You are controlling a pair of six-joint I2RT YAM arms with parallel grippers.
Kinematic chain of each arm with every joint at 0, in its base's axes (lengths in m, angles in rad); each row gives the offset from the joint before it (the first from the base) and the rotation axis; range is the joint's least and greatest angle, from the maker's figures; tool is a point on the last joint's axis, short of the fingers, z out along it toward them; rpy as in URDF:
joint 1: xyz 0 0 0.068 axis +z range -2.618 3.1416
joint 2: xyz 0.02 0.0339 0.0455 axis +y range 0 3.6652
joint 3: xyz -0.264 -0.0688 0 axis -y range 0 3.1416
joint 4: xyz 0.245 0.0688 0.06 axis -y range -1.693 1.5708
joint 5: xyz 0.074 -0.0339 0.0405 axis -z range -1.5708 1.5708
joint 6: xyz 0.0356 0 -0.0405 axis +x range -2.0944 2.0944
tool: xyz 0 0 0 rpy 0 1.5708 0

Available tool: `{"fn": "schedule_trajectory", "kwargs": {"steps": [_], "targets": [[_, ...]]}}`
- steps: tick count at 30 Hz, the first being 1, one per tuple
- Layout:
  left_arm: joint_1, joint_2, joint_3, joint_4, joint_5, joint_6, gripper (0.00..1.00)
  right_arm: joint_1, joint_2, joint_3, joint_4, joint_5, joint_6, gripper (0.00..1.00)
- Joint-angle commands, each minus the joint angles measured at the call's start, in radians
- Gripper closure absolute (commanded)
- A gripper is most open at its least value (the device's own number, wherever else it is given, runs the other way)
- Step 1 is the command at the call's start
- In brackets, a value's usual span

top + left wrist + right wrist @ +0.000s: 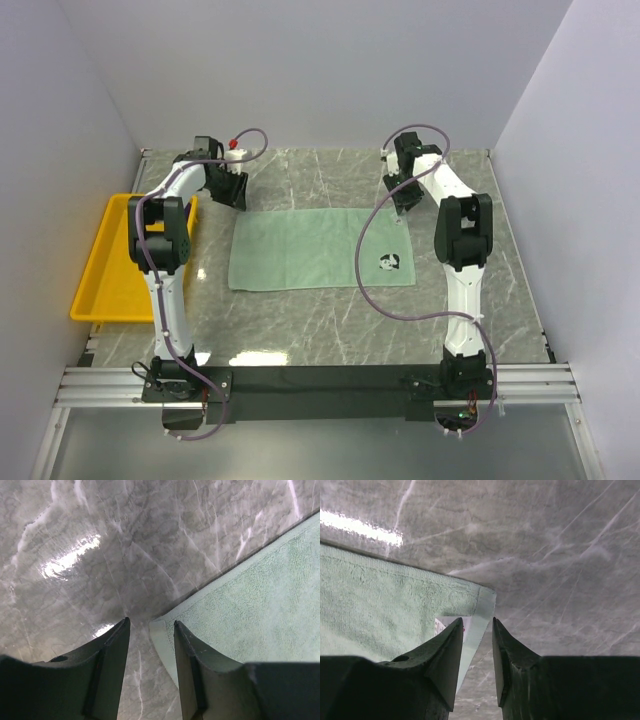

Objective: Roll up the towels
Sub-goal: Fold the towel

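My right gripper pinches the towel's far corner hem point(481, 610) beside the white label point(440, 625) next, to fold the towel's far edge over for rolling.
A pale mint green towel point(320, 248) lies spread flat in the middle of the marble table. My left gripper point(232, 190) hovers at its far left corner. In the left wrist view the left gripper point(150, 625) stands open, and the corner hem of the towel point(250, 605) lies flat under the gap, held by neither finger. My right gripper point(403, 200) is at the far right corner. In the right wrist view the right gripper point(478, 622) is open over the towel point(380, 605) hem, beside a white label point(440, 625).
A yellow plastic tray point(110, 262) sits at the table's left edge, next to the left arm. The right arm's purple cable point(365, 270) hangs across the towel's right end. White walls close in the table on three sides.
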Motion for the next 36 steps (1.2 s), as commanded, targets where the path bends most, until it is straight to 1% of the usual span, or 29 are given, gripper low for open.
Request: {"fn": "schedule_trajectory", "kwargs": {"steps": [1,11,13,19,22,23,25,27,29,33,36], "targets": [[-0.005,-0.018,0.000,-0.014,0.002,0.015,0.53,-0.009,0.004,0.036,0.045,0.018,0.026,0.62],[-0.007,-0.018,-0.012,-0.017,-0.003,0.017,0.51,-0.013,0.065,0.099,0.035,-0.012,0.058,0.62],[-0.007,-0.023,-0.020,-0.017,-0.004,0.018,0.49,-0.015,0.078,0.109,0.021,-0.023,0.061,0.62],[-0.007,-0.027,-0.035,-0.020,-0.009,0.021,0.49,-0.033,0.114,0.138,-0.008,-0.062,0.087,0.64],[-0.007,-0.029,-0.035,-0.026,-0.009,0.024,0.48,-0.035,0.145,0.195,-0.065,-0.065,0.087,0.66],[-0.007,-0.027,-0.034,-0.026,-0.010,0.026,0.48,-0.035,0.156,0.212,-0.076,-0.066,0.086,0.68],[-0.007,-0.031,-0.032,-0.028,-0.013,0.027,0.48,-0.035,0.148,0.195,-0.077,-0.068,0.081,0.71],[-0.007,-0.032,-0.034,-0.025,-0.012,0.024,0.48,-0.035,0.150,0.195,-0.099,-0.074,0.072,0.83],[-0.007,-0.031,-0.031,-0.025,-0.006,0.024,0.48,-0.036,0.141,0.177,-0.096,-0.071,0.067,1.00],[-0.007,-0.024,-0.021,-0.028,0.006,0.017,0.50,-0.035,0.087,0.111,-0.037,-0.091,0.063,1.00],[-0.007,-0.020,-0.023,-0.019,0.014,0.010,0.50,-0.036,0.064,0.099,-0.033,-0.114,0.058,1.00]]}}
